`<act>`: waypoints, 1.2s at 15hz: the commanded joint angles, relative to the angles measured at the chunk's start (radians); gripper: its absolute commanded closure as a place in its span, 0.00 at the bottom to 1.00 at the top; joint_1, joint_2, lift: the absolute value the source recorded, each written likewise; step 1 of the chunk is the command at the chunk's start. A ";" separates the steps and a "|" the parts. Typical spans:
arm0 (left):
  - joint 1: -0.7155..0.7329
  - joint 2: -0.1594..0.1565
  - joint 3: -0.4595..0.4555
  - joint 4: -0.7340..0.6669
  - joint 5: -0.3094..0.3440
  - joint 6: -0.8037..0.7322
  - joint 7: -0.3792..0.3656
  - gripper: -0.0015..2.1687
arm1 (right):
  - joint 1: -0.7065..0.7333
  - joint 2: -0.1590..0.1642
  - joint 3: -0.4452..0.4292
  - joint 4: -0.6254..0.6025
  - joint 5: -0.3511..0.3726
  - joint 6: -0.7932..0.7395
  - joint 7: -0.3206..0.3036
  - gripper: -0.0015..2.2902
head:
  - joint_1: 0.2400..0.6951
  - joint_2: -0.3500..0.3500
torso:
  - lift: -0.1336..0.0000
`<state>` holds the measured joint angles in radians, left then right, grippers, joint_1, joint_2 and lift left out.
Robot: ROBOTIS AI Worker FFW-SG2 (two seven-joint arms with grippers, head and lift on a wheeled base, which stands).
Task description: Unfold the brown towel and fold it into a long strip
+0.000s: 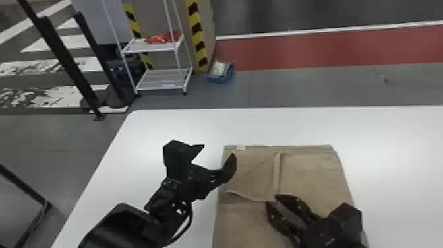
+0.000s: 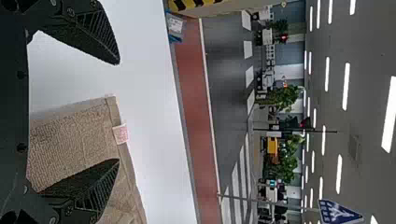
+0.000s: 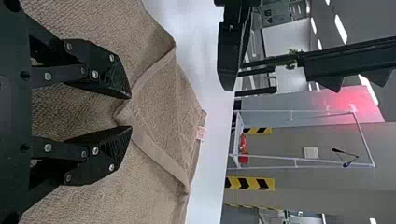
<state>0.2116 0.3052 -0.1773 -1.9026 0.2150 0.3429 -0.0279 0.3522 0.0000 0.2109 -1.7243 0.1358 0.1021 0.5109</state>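
I should next grip the towel's turned-back flap by the flap's corner (image 3: 122, 114) with my right gripper. Then I can unfold the brown towel toward a long strip.
The brown towel (image 1: 313, 174) lies folded on the white table, with a turned-back flap and a narrow raised fold on top. My left gripper (image 1: 217, 152) is open at the towel's far left corner, one finger over the towel and the other beyond its left edge. In the left wrist view, the towel (image 2: 70, 140) with its small label (image 2: 121, 134) lies beneath my left gripper (image 2: 118, 112). My right gripper (image 1: 273, 200) is over the towel's middle. In the right wrist view, my right gripper (image 3: 130, 112) stands partly open around a corner of the towel's flap (image 3: 163, 116).
The white table (image 1: 184, 127) extends beyond the towel on its left, far and right sides. Behind it on the floor stand a white wire rack (image 1: 161, 79) and a blue box (image 1: 221, 72). Black posts (image 1: 66, 59) rise at the far left.
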 commanded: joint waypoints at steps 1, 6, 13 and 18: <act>0.000 -0.002 -0.001 0.000 -0.002 0.000 -0.004 0.07 | -0.004 0.001 0.004 0.000 0.001 0.023 -0.006 0.41 | 1.00 0.79 | 0.07; 0.000 -0.002 -0.001 0.000 -0.003 0.000 -0.004 0.07 | -0.001 0.001 0.004 -0.012 -0.004 0.008 -0.020 0.41 | 1.00 0.79 | 0.07; 0.000 -0.008 -0.007 0.000 -0.017 0.003 -0.004 0.07 | 0.024 0.001 -0.047 -0.086 -0.042 0.017 -0.026 0.62 | 1.00 0.78 | 0.07; -0.040 0.000 -0.010 0.050 -0.019 -0.003 -0.017 0.07 | 0.048 0.001 -0.228 -0.184 -0.128 0.035 -0.035 0.62 | 1.00 0.67 | 0.07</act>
<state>0.1888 0.3009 -0.1851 -1.8746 0.1971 0.3445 -0.0380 0.4017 0.0000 0.0407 -1.8861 0.0246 0.1191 0.4746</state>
